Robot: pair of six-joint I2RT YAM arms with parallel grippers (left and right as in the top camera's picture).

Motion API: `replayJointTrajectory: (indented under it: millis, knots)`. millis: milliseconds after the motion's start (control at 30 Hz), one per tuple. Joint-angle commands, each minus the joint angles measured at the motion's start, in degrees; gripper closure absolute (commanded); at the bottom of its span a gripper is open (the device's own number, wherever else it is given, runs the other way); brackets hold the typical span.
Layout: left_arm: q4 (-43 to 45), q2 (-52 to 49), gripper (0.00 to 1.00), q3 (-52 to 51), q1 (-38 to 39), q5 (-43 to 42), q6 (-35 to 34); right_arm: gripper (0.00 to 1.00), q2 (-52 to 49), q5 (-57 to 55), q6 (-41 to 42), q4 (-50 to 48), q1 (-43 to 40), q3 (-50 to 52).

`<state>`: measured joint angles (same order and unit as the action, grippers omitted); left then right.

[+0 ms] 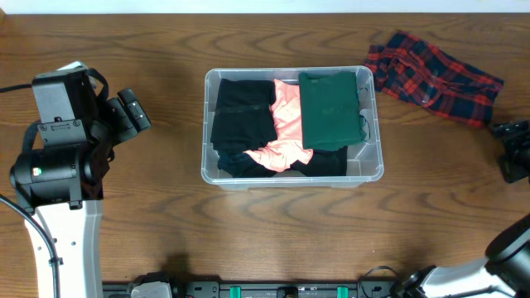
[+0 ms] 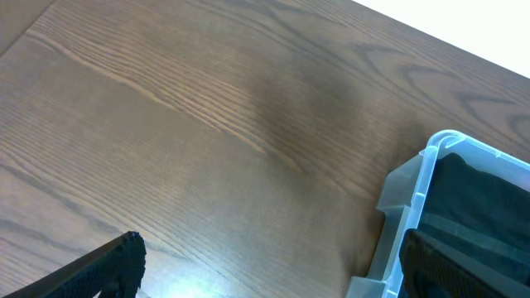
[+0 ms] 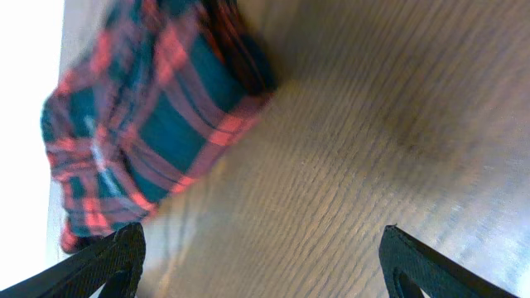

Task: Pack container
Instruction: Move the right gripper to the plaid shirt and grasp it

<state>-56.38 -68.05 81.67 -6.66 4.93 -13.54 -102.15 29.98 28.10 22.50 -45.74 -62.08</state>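
I would leave the plaid garment [image 1: 435, 76] on the tabletop if I lifted my right gripper now, because its open fingers are beside the garment.
The clear plastic container [image 1: 290, 175] sits mid-table. It holds a black garment [image 1: 240, 120], a pink garment [image 1: 286, 116] and a dark green garment [image 1: 330, 108]. A red and blue plaid garment [image 1: 435, 76] lies crumpled on the table at the far right, outside the container; it also shows in the right wrist view [image 3: 157, 116]. My left gripper [image 1: 132, 112] is open and empty, left of the container, whose corner shows in the left wrist view [image 2: 431, 199]. My right gripper [image 1: 512, 149] is open and empty at the right edge, below the plaid garment.
The wooden table [image 1: 149, 223] carries nothing else. The left arm's base [image 1: 54, 165] stands at the left. A black rail [image 1: 273, 290] runs along the front edge.
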Motion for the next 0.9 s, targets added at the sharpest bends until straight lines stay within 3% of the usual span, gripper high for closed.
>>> replayJointTrajectory:
  millis: [0,133,333,600,700,867]
  knots:
    - [0.0,-0.1,0.02,-0.1,-0.3,0.7,-0.5,0.12,-4.3,4.9,-2.4,-1.9,0.3,-0.1]
    - [0.0,-0.1,0.02,-0.1,-0.3,0.7,-0.5,0.14,-8.8,8.6,-1.5,-8.4,0.5,-0.1]
    - [0.0,-0.1,0.02,-0.1,-0.3,0.7,-0.5,0.16,-13.4,9.1,6.1,-18.9,2.0,-0.1]
    - [0.0,-0.1,0.02,-0.1,-0.3,0.7,-0.5,0.20,-20.1,6.2,14.9,-31.9,9.0,-0.1]
    - [0.0,-0.1,0.02,-0.1,-0.3,0.7,-0.5,0.35,-22.3,4.2,16.7,-35.7,11.6,-0.1]
    - [0.0,-0.1,0.02,-0.1,-0.3,0.7,-0.5,0.79,-21.9,4.3,16.7,-35.7,12.3,-0.1]
